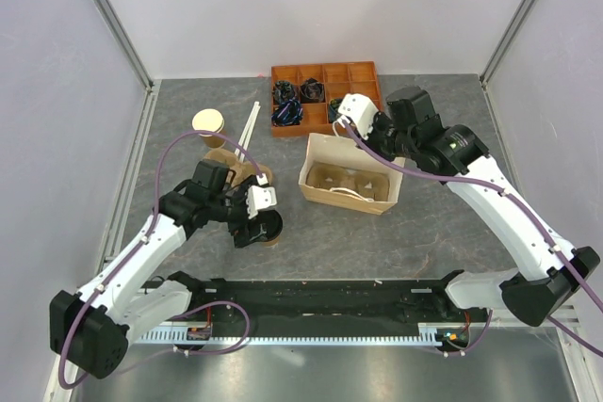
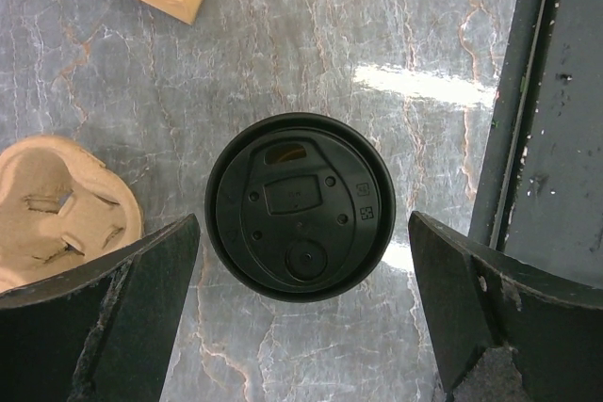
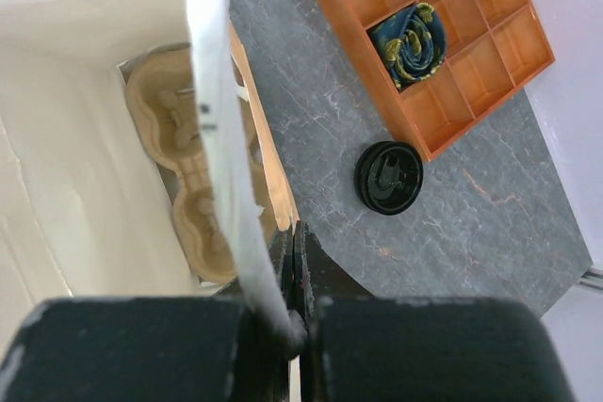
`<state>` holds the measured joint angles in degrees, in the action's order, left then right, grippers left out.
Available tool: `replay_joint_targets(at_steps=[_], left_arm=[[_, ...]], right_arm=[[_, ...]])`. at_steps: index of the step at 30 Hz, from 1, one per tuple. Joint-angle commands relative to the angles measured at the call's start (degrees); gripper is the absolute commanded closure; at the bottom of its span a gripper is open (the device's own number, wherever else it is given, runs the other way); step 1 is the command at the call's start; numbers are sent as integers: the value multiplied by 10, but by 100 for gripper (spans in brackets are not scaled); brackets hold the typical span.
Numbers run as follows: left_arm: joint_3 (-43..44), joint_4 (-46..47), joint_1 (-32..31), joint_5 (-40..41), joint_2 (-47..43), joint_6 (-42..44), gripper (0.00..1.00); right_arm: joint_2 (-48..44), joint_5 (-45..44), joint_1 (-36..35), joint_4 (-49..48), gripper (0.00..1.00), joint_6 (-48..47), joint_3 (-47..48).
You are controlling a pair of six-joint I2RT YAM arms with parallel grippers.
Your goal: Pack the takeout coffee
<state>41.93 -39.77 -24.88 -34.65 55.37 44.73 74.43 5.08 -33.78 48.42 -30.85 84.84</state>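
My fingers are above the lid and the lid's rim is uncovered between them, so my left gripper needs to lower first, then close on the lid.
The takeout coffee (image 1: 272, 225), a brown cup with a black lid, stands on the table left of centre. In the left wrist view its lid (image 2: 300, 206) lies straight below, between my two fingers. My left gripper (image 1: 256, 229) (image 2: 301, 327) is open around the cup, with a gap on both sides. The open paper bag (image 1: 350, 197) holds a pulp cup carrier (image 3: 187, 167). My right gripper (image 1: 381, 146) (image 3: 300, 261) is shut on the bag's (image 3: 57, 138) back wall edge, beside a white handle strip (image 3: 219, 120).
A lidless tan cup (image 1: 209, 124) stands at the back left, with white sticks (image 1: 248, 129) beside it. A second pulp carrier (image 1: 233, 161) (image 2: 57, 204) lies left of the coffee. An orange compartment tray (image 1: 350, 74) (image 3: 443, 91) sits at the back, with a loose black lid (image 3: 388, 177) near it.
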Motion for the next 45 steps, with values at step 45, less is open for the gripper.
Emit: replay_joint_targets(at_steps=[45], left_arm=[[-11, 58, -17, -17, 59, 4, 24]], right_arm=[[-26, -47, -26, -45, 100, -41, 0]])
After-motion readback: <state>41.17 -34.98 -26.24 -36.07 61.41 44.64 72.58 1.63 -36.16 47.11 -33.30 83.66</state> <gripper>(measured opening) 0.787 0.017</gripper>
